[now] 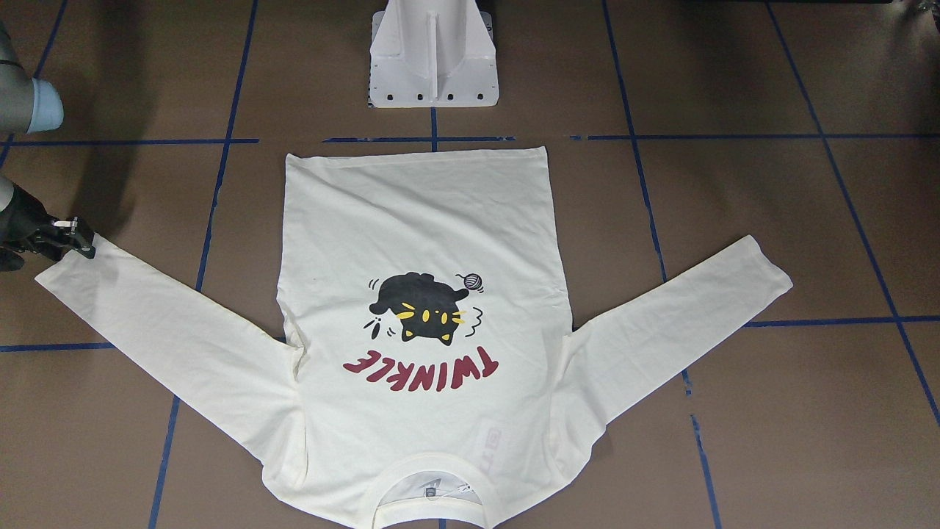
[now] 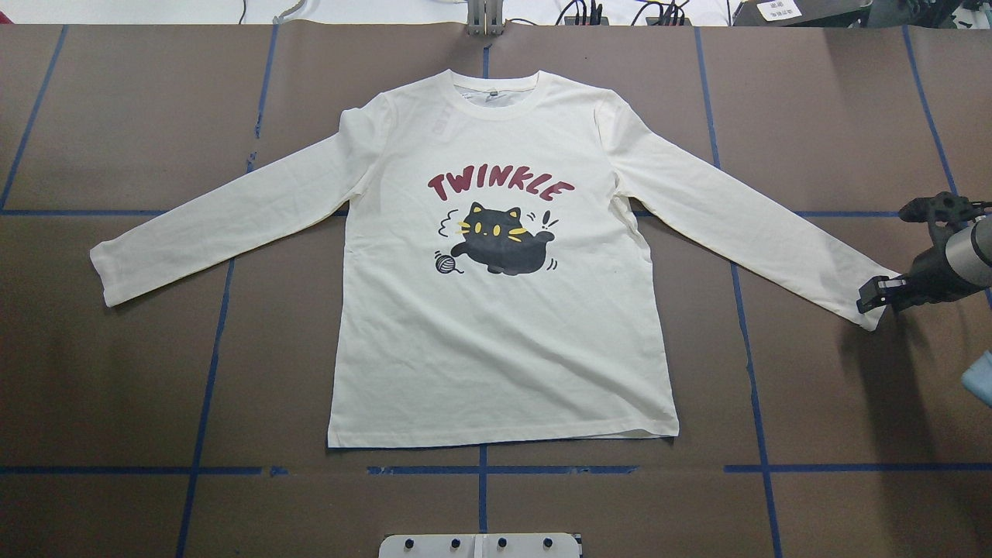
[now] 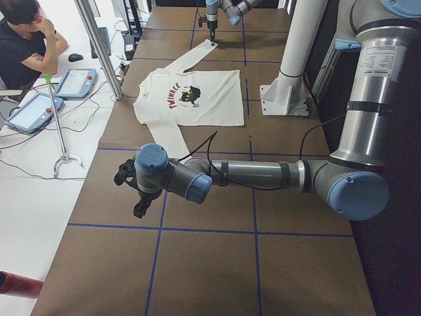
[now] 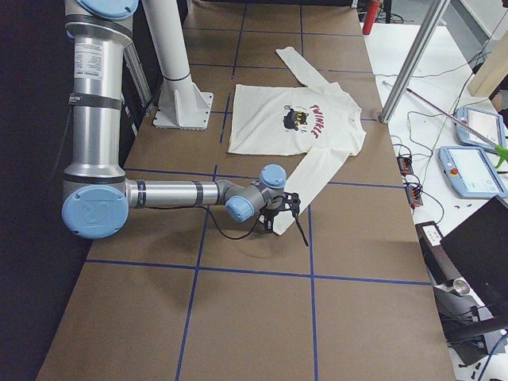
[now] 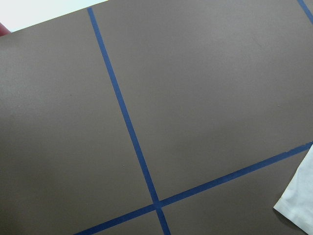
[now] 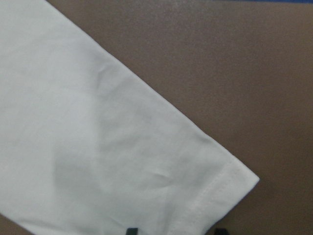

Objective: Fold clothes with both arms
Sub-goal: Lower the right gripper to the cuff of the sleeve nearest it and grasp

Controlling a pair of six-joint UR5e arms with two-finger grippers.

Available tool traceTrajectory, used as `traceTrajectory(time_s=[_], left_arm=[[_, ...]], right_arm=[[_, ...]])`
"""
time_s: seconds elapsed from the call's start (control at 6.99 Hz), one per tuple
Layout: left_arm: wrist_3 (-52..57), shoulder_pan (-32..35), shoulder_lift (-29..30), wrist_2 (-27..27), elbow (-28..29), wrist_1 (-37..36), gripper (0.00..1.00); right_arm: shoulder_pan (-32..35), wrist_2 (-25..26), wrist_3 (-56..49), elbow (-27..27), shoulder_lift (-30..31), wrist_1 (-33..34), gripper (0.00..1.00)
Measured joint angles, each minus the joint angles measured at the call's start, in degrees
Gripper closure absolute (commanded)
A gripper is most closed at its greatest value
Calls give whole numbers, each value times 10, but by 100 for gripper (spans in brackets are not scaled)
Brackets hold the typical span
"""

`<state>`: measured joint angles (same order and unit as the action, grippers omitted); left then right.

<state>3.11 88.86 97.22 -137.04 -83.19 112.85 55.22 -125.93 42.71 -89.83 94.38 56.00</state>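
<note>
My right gripper has to pinch the sleeve by its cuff edge (image 1: 69, 256) (image 6: 195, 215) next, because the sleeve is spread out flat.
The cream long-sleeved T-shirt (image 2: 496, 310) lies flat and print up, with a black cat and red "TWINKLE" lettering, both sleeves spread out, collar away from the robot. My right gripper (image 2: 874, 297) is down at the cuff of the right-hand sleeve (image 2: 868, 298); it also shows in the front view (image 1: 77, 239). In the right wrist view the two fingertips (image 6: 131, 230) stand apart on either side of the cuff (image 6: 215, 191), closing on it. My left gripper (image 3: 135, 194) shows only in the exterior left view, above bare table off the other sleeve's end; I cannot tell its state.
The brown table (image 2: 155, 387) carries a grid of blue tape lines. The white pedestal base (image 1: 433, 59) stands just behind the shirt's hem. The left wrist view shows a corner of the left cuff (image 5: 299, 200). An operator (image 3: 26, 39) sits at a side desk.
</note>
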Motion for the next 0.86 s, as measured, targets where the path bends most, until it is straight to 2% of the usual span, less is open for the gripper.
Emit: traceTrajectory(time_s=[0.86], left_arm=[[0, 0, 0, -1, -1, 0, 0]], right_arm=[[22, -28, 0, -34, -16, 3, 100]])
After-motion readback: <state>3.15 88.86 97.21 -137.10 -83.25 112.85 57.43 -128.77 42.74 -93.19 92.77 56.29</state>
